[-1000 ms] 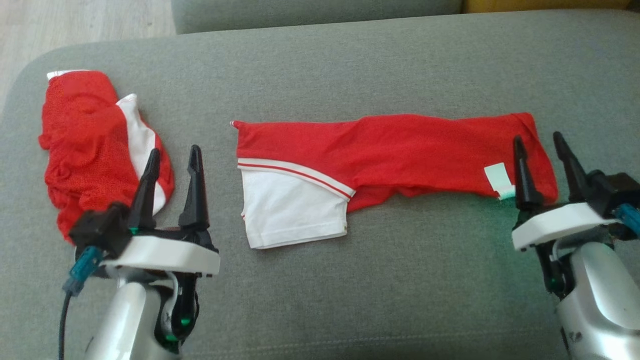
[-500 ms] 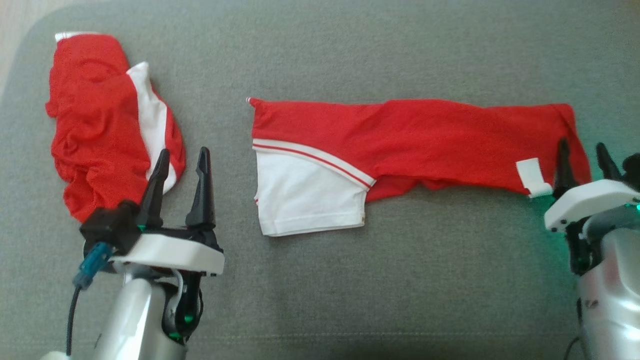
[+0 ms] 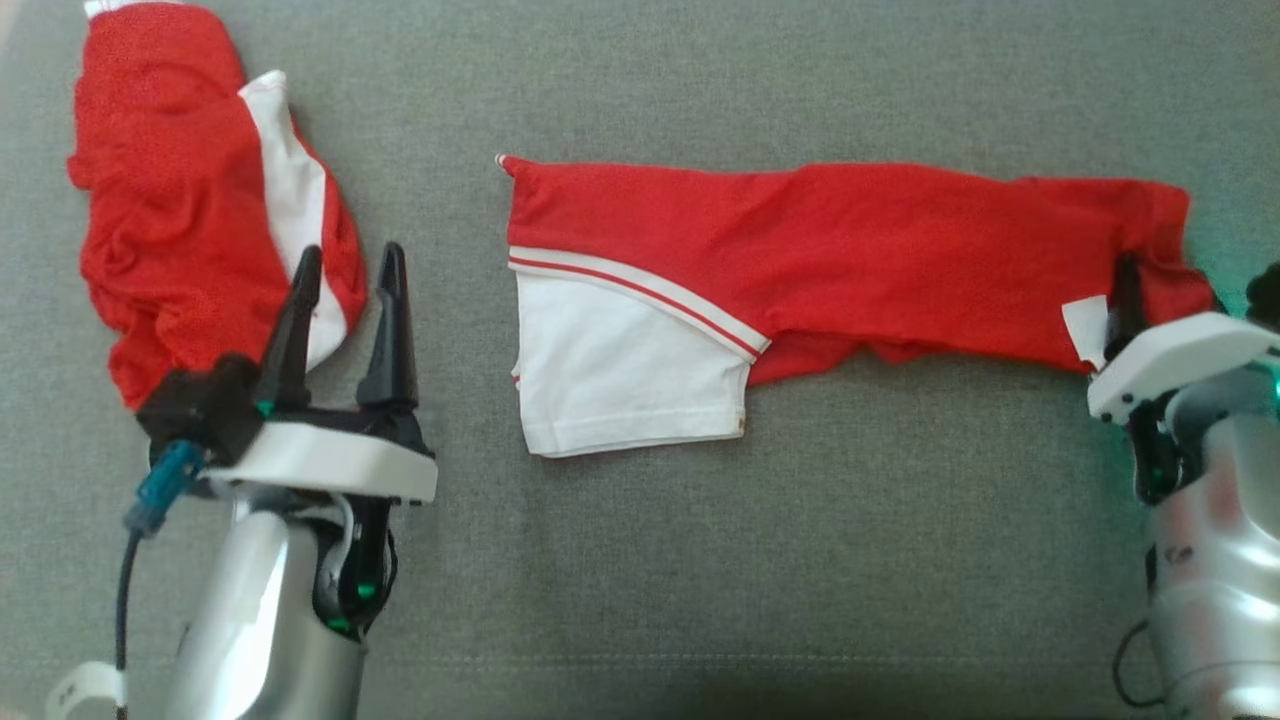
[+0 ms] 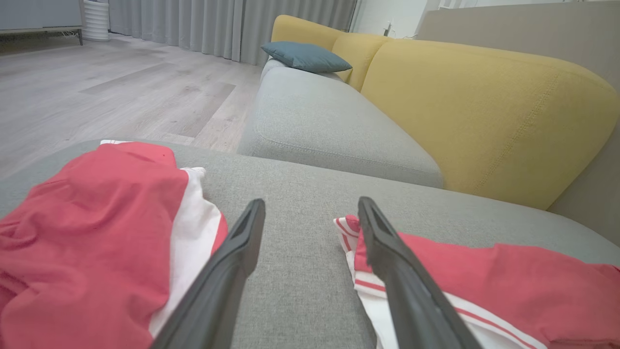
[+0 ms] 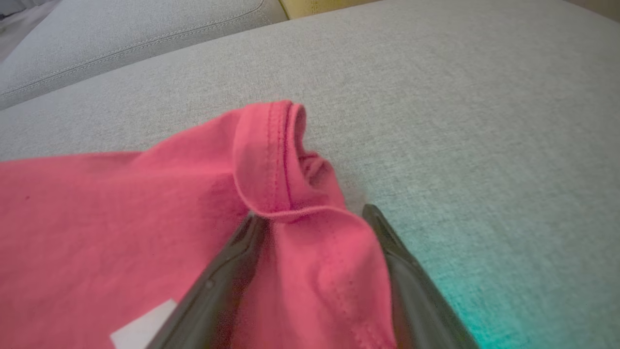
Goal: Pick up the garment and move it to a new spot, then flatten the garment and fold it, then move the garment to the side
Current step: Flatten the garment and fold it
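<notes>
My right gripper should grab the red hem by its raised fold next, because the rest of the garment is lying flat.
The garment, red with a white striped sleeve, lies folded in a long strip across the grey cushion. A white tag shows near its right end. My right gripper is at that end. In the right wrist view its fingers stand open astride a raised fold of the red hem, with cloth between the right gripper tips. My left gripper hovers open and empty left of the garment. In the left wrist view the left gripper is over bare cushion, beside the garment's left corner.
A second red and white garment lies crumpled at the cushion's far left, just behind my left fingers. Beyond are another grey seat, a yellow backrest, a blue pillow and wooden floor.
The head camera has tipped downward, shifting the whole picture. My right gripper has moved down onto the garment's right end, so cloth now lies between its fingers. The left gripper has moved down a little.
</notes>
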`<state>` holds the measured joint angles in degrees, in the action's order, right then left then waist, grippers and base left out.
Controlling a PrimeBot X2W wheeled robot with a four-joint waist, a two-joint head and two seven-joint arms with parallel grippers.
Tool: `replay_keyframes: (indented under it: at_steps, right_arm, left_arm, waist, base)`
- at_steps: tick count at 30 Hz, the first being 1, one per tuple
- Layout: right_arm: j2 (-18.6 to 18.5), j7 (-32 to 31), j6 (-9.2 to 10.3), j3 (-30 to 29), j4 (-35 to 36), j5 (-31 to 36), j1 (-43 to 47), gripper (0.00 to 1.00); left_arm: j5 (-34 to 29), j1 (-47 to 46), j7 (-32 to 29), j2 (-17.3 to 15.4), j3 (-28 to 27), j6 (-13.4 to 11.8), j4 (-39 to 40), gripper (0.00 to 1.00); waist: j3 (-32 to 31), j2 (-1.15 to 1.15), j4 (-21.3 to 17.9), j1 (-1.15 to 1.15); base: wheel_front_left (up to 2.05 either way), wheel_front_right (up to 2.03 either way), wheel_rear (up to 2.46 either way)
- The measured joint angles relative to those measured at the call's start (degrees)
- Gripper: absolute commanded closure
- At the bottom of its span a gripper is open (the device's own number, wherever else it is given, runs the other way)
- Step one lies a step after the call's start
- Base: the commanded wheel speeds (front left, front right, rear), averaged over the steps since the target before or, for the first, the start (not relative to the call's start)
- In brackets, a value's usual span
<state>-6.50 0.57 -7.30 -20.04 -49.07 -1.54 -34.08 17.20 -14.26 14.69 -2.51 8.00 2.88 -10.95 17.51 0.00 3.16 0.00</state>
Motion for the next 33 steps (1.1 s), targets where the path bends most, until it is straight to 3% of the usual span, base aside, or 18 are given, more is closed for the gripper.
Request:
replay_keyframes:
  at_steps: [5,6,7,8,15,20,27,33]
  right_arm:
    - [0.0,0.4,0.0,1.0,-0.3,-1.2,-1.4,0.0]
    - [0.0,0.5,0.0,1.2,-0.5,-1.5,-1.6,0.05]
    - [0.0,0.5,0.0,1.3,-0.7,-1.8,-1.8,0.85]
    - [0.0,0.5,0.0,1.4,-0.8,-2.3,-1.9,1.0]
    - [-1.0,0.4,-0.1,2.2,-2.4,-5.0,-2.1,1.0]
    - [-3.8,0.5,-0.24,-3.2,-4.5,-3.8,-2.1,1.0]
    - [-7.5,2.2,-0.24,-15.2,-5.3,5.6,-2.1,1.0]
    - [-5.6,3.0,-0.24,-23.0,-3.2,14.5,-3.6,1.0]
  left_arm:
    - [-0.1,-1.9,0.0,0.1,-0.8,0.1,0.0,0.0]
    - [-0.1,-2.0,0.0,0.1,-0.9,0.1,-0.1,0.0]
    - [-0.1,-2.3,0.0,0.2,-1.0,0.1,-0.3,0.0]
    - [-0.1,-2.5,0.0,0.2,-1.0,0.1,-0.4,0.0]
    - [-0.1,-2.7,0.0,0.3,-1.3,-0.2,-0.4,0.0]
    - [-0.1,-2.7,0.0,0.3,-1.4,-0.2,-0.4,0.0]
    - [0.0,-2.7,0.0,0.3,-1.5,-0.2,-0.4,0.0]
    - [0.2,-2.6,0.0,0.4,-1.4,-0.2,-0.5,0.0]
  waist:
    - [1.4,0.0,-0.3,0.0]
    - [1.5,0.0,-0.4,0.0]
    - [1.6,0.0,-0.5,0.0]
    - [1.7,0.0,-0.5,0.0]
    - [1.0,0.0,-0.6,0.0]
    - [0.5,0.0,-0.6,0.0]
    - [0.3,0.0,-0.4,0.0]
    - [-1.0,0.0,-0.4,0.0]
  base:
    - [0.0,0.0,0.0]
    - [0.0,0.0,0.0]
    - [0.0,0.0,0.0]
    - [0.0,0.0,0.0]
    - [0.0,0.0,0.0]
    - [0.0,0.0,0.0]
    - [0.0,0.0,0.0]
    - [0.0,0.0,0.0]
